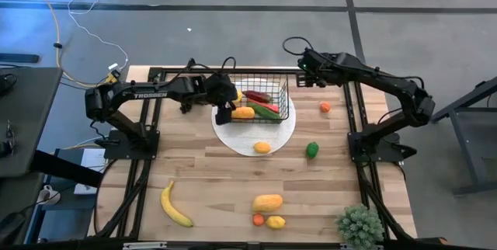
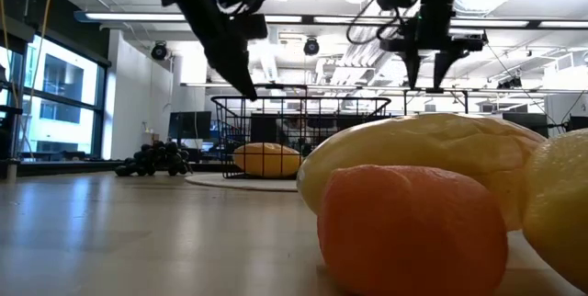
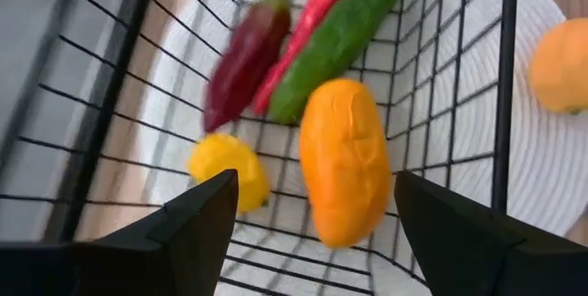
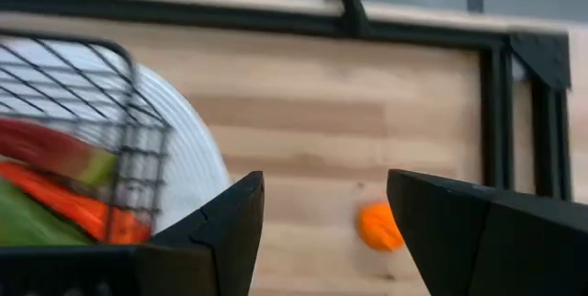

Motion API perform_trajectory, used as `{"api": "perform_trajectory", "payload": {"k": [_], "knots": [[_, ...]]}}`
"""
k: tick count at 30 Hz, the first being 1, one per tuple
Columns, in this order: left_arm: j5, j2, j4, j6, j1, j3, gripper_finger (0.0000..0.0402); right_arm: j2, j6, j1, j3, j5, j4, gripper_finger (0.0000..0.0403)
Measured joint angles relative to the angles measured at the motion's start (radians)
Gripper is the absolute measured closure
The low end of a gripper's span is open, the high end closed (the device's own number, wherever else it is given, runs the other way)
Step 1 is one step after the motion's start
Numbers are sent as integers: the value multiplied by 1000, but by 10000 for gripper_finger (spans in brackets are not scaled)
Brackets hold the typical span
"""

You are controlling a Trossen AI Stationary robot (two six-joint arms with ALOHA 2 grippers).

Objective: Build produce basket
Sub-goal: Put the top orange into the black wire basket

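I need to grab the small orange fruit [image 4: 378,227] by its rounded sides with my right gripper next, to add it to the black wire basket [image 4: 110,149].
The black wire basket [image 1: 262,98] stands on a flat white disc [image 1: 256,140]. In it lie an orange fruit [image 3: 344,158], a yellow fruit [image 3: 228,163], a green cucumber [image 3: 340,34], a red chili [image 3: 310,25] and a dark red pepper [image 3: 243,57]. My left gripper [image 1: 224,112] [image 3: 314,186] hangs open above the basket's left part, over the orange fruit, touching nothing. My right gripper [image 1: 305,75] [image 4: 323,186] hangs open in the air near the table's far edge, right of the basket, with a small orange fruit [image 4: 378,227] on the table below. Dark grapes [image 2: 156,158] lie left of the basket.
A yellow-orange fruit [image 1: 262,147] rests on the disc's near part. A green pepper [image 1: 312,150] lies to the right of the disc. Near the front edge are a banana [image 1: 175,203], a larger orange-yellow fruit [image 1: 267,202], a small orange one [image 1: 258,220], a yellow one [image 1: 275,221] and a spiky potted plant [image 1: 359,225].
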Motion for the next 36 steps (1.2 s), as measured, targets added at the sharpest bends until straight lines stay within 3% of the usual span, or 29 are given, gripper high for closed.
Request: {"api": "perform_trajectory", "payload": {"k": [9, 15, 36], "knots": [[-130, -6, -199, 78, 28, 167, 119, 34, 26, -58, 0, -73, -112, 190], [-125, -6, -286, 79, 68, 254, 119, 42, 9, -87, -97, -121, -117, 190], [-97, -6, -313, 79, 105, 281, 119, 42, 35, -162, -486, -181, 272, 190]]}}
